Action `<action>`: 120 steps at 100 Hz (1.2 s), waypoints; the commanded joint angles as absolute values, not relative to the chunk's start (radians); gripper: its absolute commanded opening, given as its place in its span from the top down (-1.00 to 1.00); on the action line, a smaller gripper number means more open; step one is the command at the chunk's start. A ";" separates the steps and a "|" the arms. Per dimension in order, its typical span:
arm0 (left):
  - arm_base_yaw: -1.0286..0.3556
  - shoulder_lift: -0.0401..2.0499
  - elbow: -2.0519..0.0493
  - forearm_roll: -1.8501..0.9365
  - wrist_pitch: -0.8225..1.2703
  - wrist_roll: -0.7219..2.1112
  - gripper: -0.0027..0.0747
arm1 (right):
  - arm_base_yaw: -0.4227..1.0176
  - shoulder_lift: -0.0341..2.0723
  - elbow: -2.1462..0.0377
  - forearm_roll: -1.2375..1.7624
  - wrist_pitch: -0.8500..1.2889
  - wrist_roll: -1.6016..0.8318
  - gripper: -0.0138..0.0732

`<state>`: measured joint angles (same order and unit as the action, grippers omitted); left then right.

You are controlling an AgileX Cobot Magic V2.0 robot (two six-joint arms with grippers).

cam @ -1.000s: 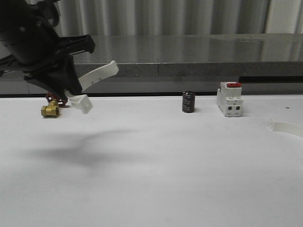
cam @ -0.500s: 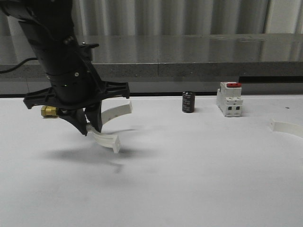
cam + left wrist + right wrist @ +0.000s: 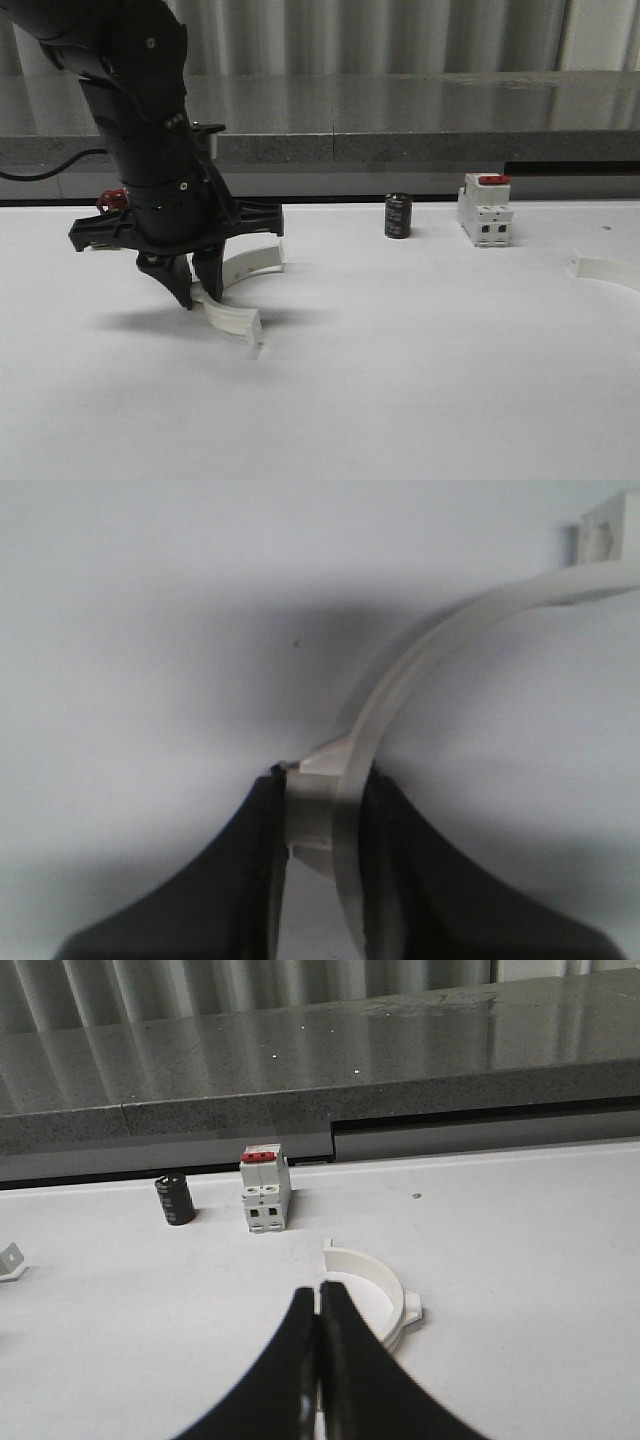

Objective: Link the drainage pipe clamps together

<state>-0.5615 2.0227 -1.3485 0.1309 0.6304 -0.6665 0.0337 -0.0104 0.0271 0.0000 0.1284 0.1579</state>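
The lower edge of the clamp is at the surface of the white table, so the clamp would stay there. My left gripper should open now.
My left gripper (image 3: 196,291) is shut on one white drainage pipe clamp (image 3: 238,292), a half-ring held on edge low over the white table, left of centre. Its lower flange (image 3: 247,327) is at or just above the surface. In the left wrist view the black fingers (image 3: 390,850) pinch the band (image 3: 400,690) at its small outer tab. The second clamp (image 3: 604,268) lies at the picture's right edge. In the right wrist view my right gripper (image 3: 320,1296) is shut with nothing in it, just in front of that clamp (image 3: 375,1278).
A white breaker with a red top (image 3: 485,210) and a small black cylinder (image 3: 398,216) stand at the back of the table, seen again in the right wrist view as breaker (image 3: 265,1188) and cylinder (image 3: 176,1200). A red valve handle (image 3: 112,200) peeks out behind the left arm.
The left arm has carried the clamp from high at the far left down and to the right, close to the table. In the last half second it dropped only slightly.
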 commanded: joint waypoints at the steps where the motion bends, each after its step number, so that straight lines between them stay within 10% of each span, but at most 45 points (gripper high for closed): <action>1: -0.568 1.975 -1.376 0.138 0.607 -0.677 0.97 | 0.027 -0.031 0.012 0.000 0.044 0.149 0.84; 60: -0.569 1.975 -1.376 0.138 0.628 -0.677 -0.48 | 0.027 -0.031 0.012 0.000 0.044 0.149 0.84; 120: -0.557 1.704 -1.374 0.273 0.713 -0.612 -0.51 | 0.027 -0.031 0.012 0.000 0.044 0.149 0.84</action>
